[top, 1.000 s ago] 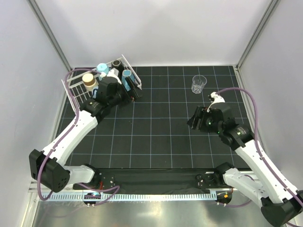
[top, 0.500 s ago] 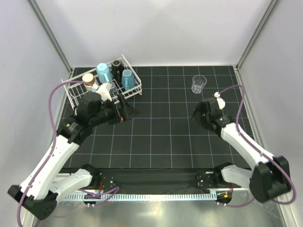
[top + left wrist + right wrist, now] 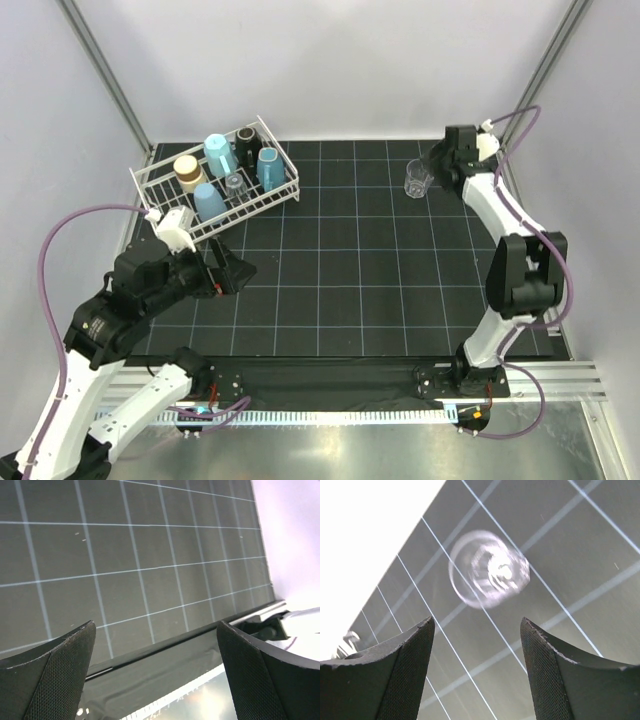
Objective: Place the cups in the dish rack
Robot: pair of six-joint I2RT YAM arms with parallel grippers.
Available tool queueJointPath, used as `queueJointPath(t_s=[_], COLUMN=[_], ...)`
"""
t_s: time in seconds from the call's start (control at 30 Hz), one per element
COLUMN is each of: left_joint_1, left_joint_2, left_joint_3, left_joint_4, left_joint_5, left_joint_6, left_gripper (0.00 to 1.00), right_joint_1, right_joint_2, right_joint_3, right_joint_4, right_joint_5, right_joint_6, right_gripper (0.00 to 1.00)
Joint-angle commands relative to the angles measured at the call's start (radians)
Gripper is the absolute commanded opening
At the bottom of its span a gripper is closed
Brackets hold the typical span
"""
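My right gripper grabs the clear glass by its rim (image 3: 420, 159) (image 3: 469, 602) next, which leaves the base of the glass free for handing to my left gripper.
The white wire dish rack (image 3: 262, 204) stands at the far left. It holds several cups: a light blue tumbler (image 3: 218, 153), a dark cup (image 3: 246, 139), a blue mug (image 3: 267, 166), a cream-inside mug (image 3: 187, 168), a light blue cup (image 3: 208, 200) and a clear glass (image 3: 234, 183). One clear glass (image 3: 418, 178) stands alone on the mat at the far right; it also shows in the right wrist view (image 3: 487, 570). My right gripper (image 3: 441, 166) is open just right of it (image 3: 476, 626), apart from it. My left gripper (image 3: 233, 272) is open and empty (image 3: 155, 629), well in front of the rack.
The black gridded mat (image 3: 340, 260) covers the table. Grey walls close in on the left, back and right. The left wrist view shows the mat's near edge and the front rail (image 3: 165, 680).
My left arm has drawn back from the rack toward the near left, empty. My right arm has swung from mid-right up to the far right, beside the lone clear glass.
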Motion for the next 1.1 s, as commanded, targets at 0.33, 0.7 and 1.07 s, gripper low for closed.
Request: queueJointPath(t_s=[0.33, 0.7, 1.07], left_joint_1=[-0.002, -0.002, -0.002], left_joint_2=[0.026, 0.129, 0.144], left_joint_3=[0.049, 0.081, 0.097], left_joint_4=[0.003, 0.039, 0.017], left_joint_5=[-0.085, -0.04, -0.026], left_joint_6=[0.01, 0.034, 0.033], left_gripper=[1.0, 1.0, 1.0], right_joint_1=[-0.022, -0.032, -0.032], right_joint_2=[0.278, 0.359, 0.384], right_joint_3=[0.341, 0.35, 0.369], right_joint_4=[-0.231, -0.201, -0.201], right_joint_5=[0.156, 0.082, 0.027], right_joint_6=[-0.027, -0.101, -0.119], right_gripper=[0.64, 0.46, 0.12])
